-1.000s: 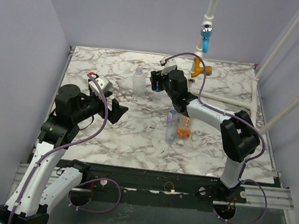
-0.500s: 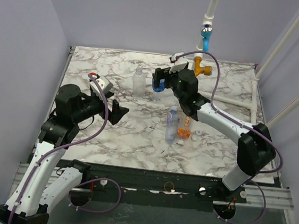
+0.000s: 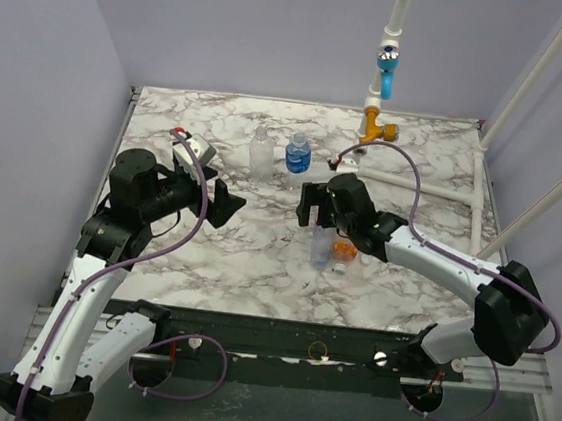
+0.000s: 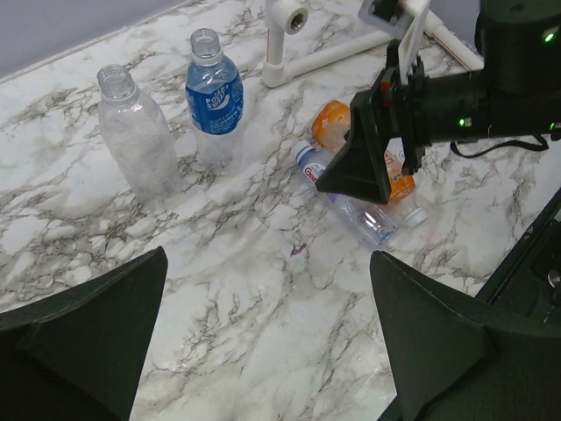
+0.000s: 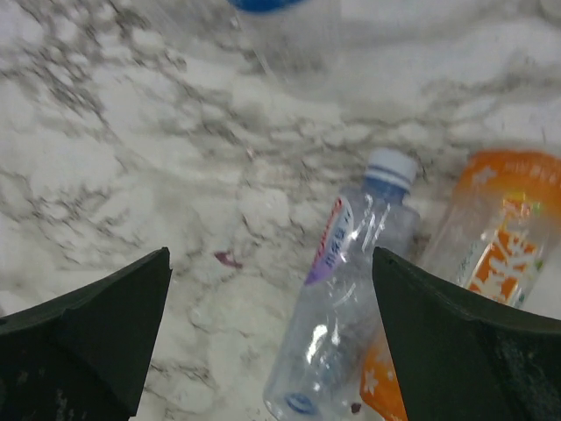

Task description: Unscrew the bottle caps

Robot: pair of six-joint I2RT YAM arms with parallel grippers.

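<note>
The right gripper grabs the slim bottle across its mid-body (image 3: 322, 238) (image 5: 343, 288) next, leaving its base and cap free. It then hands the bottle upright to the left gripper for unscrewing.
Two bottles stand upright at the back with bare necks: a clear unlabelled bottle (image 3: 260, 151) (image 4: 136, 132) and a dark-blue-labelled bottle (image 3: 298, 158) (image 4: 213, 92). A slim bottle (image 3: 318, 247) (image 5: 351, 289) lies on its side with a white cap (image 5: 392, 164) on it, touching an orange bottle (image 3: 345, 247) (image 5: 491, 246) that also lies flat. My right gripper (image 3: 314, 206) (image 5: 270, 263) hangs open just above these two, holding nothing. The small white cap (image 4: 413, 215) by the slim bottle's base is on the orange bottle. My left gripper (image 3: 226, 203) (image 4: 267, 263) is open over bare table, left of the bottles.
A white pipe with a blue fitting (image 3: 383, 81) and an orange fitting (image 3: 378, 130) stands at the back edge. White pipe pieces (image 4: 324, 53) lie on the table behind the orange bottle. Slanted white rods (image 3: 535, 86) run along the right side.
My right gripper let go of the blue-labelled bottle, opened wide and swung to the front, over the lying bottles. The left arm shifted only slightly.
</note>
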